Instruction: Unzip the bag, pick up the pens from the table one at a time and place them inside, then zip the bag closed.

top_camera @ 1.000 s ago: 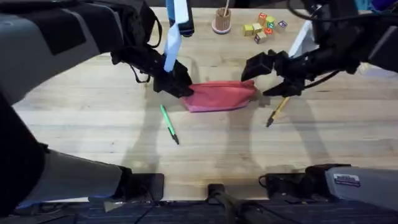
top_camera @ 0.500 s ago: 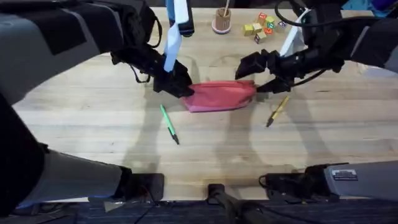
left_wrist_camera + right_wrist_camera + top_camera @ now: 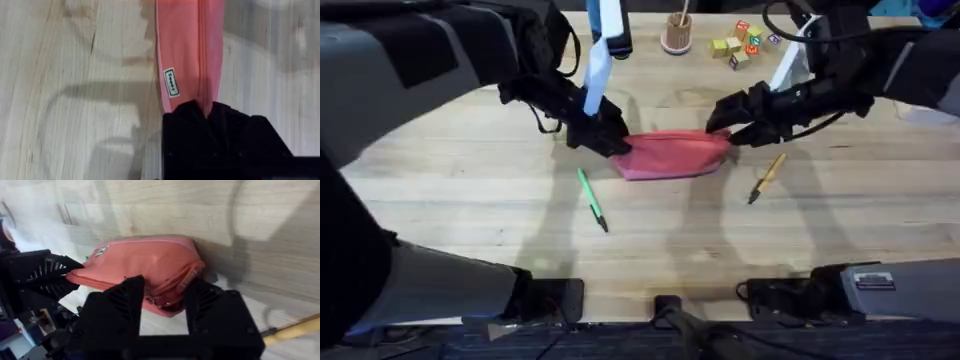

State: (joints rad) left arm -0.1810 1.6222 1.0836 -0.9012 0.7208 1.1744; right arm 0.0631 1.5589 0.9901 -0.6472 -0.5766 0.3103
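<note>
The pens need to go in, so I have to unzip the bag (image 3: 142,257). My right gripper will next grab the zipper by its tab (image 3: 189,278).
The pink-red bag (image 3: 675,153) lies across the middle of the table (image 3: 470,200), zipper up. My left gripper (image 3: 610,140) is shut on its left end; the left wrist view has the black fingers (image 3: 235,125) clamped over the bag (image 3: 187,50) where the zipper line ends. My right gripper (image 3: 728,128) is at the bag's right end, closing. In the right wrist view its fingers (image 3: 125,297) straddle that end of the bag (image 3: 145,262), by the zipper tab. The green pen (image 3: 592,198) lies in front of the bag's left end. The yellow pen (image 3: 767,177) (image 3: 295,329) lies to the bag's right.
A small cup (image 3: 676,35) with a stick in it and several coloured blocks (image 3: 740,42) stand at the table's far edge. A white and blue strip (image 3: 600,55) hangs by the left arm. Bare wood stretches in front of the pens.
My right gripper has moved left from above the yellow pen to the bag's right end, and its fingers have narrowed. The left gripper, bag and pens have stayed put.
</note>
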